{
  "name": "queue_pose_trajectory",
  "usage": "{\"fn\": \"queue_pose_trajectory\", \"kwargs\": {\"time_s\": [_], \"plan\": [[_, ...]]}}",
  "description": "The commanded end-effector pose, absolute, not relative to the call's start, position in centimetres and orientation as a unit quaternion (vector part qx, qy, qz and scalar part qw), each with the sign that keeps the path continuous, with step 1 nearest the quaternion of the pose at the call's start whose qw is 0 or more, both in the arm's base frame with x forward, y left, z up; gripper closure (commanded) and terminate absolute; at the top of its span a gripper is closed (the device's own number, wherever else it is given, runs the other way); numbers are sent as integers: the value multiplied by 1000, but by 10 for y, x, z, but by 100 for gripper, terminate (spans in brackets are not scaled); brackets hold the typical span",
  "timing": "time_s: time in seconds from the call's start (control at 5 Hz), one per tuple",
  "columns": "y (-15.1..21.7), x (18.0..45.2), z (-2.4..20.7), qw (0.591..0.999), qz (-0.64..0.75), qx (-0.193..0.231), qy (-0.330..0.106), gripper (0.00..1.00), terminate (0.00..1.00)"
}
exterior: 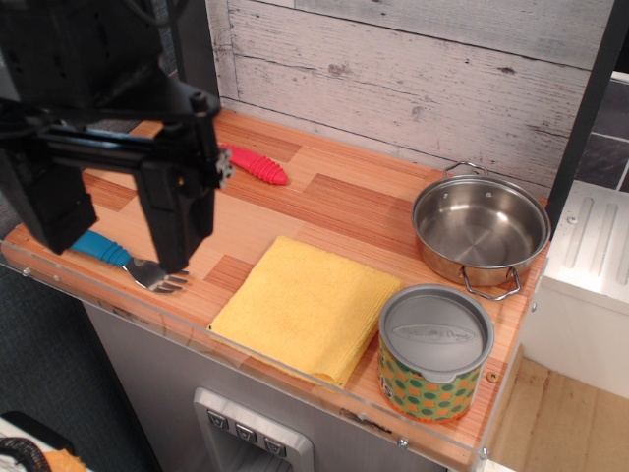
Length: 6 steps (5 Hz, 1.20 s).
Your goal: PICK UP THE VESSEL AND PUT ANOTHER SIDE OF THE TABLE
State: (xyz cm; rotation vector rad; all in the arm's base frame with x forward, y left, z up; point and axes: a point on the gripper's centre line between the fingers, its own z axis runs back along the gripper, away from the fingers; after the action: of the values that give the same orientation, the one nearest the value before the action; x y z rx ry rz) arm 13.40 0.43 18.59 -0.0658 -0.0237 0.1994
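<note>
The pot has to go over to the table's side with the fork [102,249], so my gripper should grab the pot by its rim [415,218] next.
The vessel [482,228], a shallow shiny steel pot with two wire loop handles, stands empty and upright at the right end of the wooden table [344,202], near the back wall. My black gripper [110,251] hangs over the table's left end, far from the pot. Its jaws stand wide apart with nothing between them. The right finger [179,216] is high above the tabletop.
A yellow cloth [300,307] lies at the front middle. A green-orange patterned can with a grey lid [435,354] stands just in front of the pot. A blue-handled fork [123,259] lies under the gripper. A red ridged object [257,165] lies at the back left. A clear acrylic rim [226,344] edges the table.
</note>
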Motion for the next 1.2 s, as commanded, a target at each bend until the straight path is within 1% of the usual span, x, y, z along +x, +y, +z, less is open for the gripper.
{"fn": "queue_pose_trajectory", "kwargs": {"time_s": [0.0, 0.2, 0.4, 0.6, 0.8, 1.0], "plan": [[4, 134, 186, 994, 100, -33, -12, 0, 0], [5, 144, 183, 991, 124, -49, -28, 0, 0], [8, 165, 180, 987, 154, -32, -41, 0, 0], [10, 195, 169, 982, 176, -15, -66, 0, 0], [3, 227, 159, 982, 165, -7, -91, 0, 0], [-5, 265, 136, 980, 161, -14, -119, 0, 0]]}}
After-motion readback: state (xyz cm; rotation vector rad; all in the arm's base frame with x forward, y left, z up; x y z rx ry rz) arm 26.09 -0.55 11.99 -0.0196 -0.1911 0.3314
